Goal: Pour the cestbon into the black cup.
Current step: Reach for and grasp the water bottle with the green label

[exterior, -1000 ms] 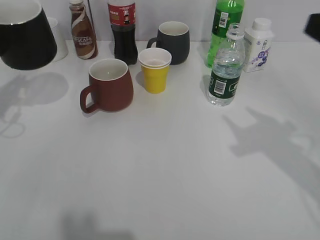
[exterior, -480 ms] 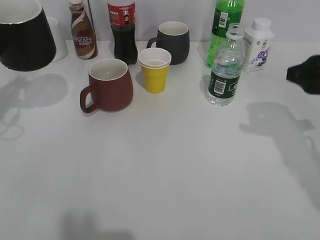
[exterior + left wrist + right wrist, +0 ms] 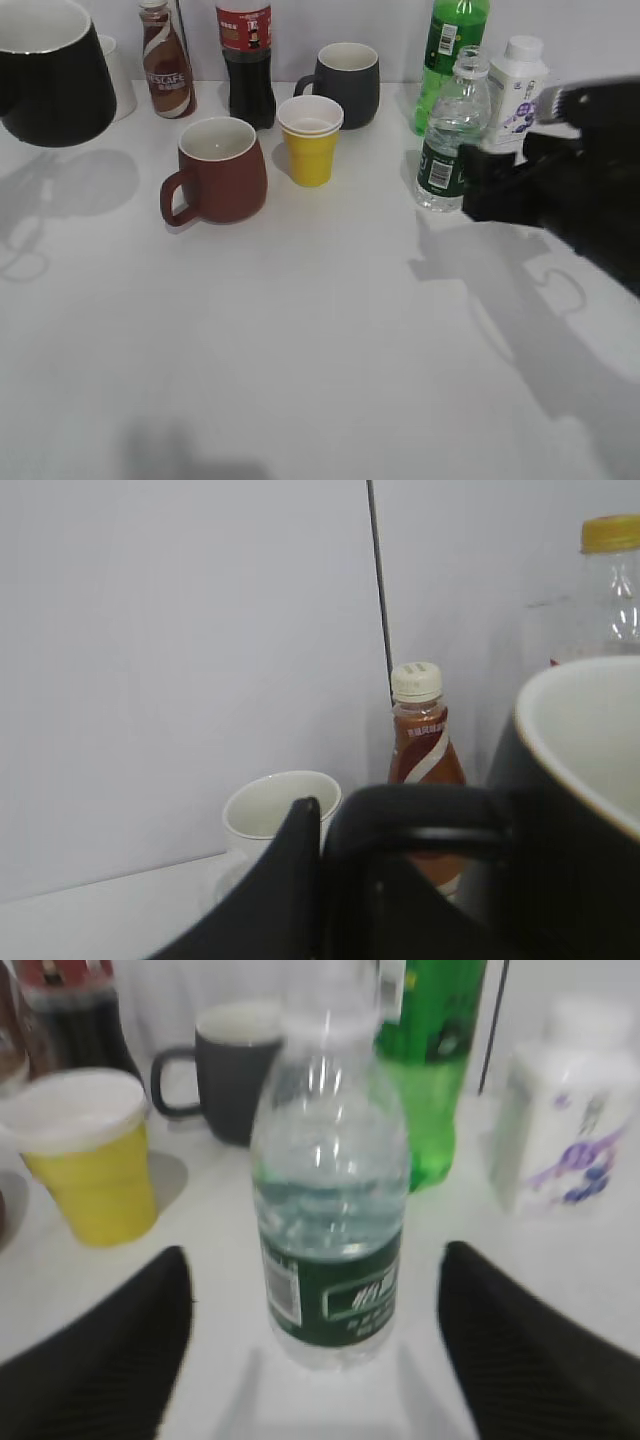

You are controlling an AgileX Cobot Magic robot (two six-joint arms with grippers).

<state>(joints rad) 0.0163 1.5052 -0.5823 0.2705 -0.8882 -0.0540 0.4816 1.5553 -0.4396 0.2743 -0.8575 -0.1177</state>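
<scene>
I should next take hold of the cestbon around its straight-sided green label (image 3: pixel 441 175) with my right gripper, because the cestbon's shoulder (image 3: pixel 468 88) slopes in toward its opening.
The cestbon (image 3: pixel 449 140) stands uncapped on the white table at the back right, partly filled with water. My right gripper (image 3: pixel 478 188) is open just to its right and in front of it. In the right wrist view the bottle (image 3: pixel 330 1210) stands ahead of my open gripper (image 3: pixel 312 1255), whose black fingers (image 3: pixel 110 1350) lie wide on either side without touching it. The black cup (image 3: pixel 50 75) hangs above the table at the far left. In the left wrist view my left gripper (image 3: pixel 330 880) is shut on the handle of the black cup (image 3: pixel 590 810).
A brown-red mug (image 3: pixel 220 170), a yellow paper cup (image 3: pixel 310 140) and a dark grey mug (image 3: pixel 348 85) stand mid-table. A cola bottle (image 3: pixel 245 60), a Nescafe bottle (image 3: pixel 165 60) and a white cup (image 3: pixel 115 75) line the back. A green soda bottle (image 3: pixel 450 50) and a white milk bottle (image 3: pixel 520 75) stand right behind the cestbon.
My right arm has swept in from the right edge and down to the cestbon. The black cup in my left gripper has barely shifted.
</scene>
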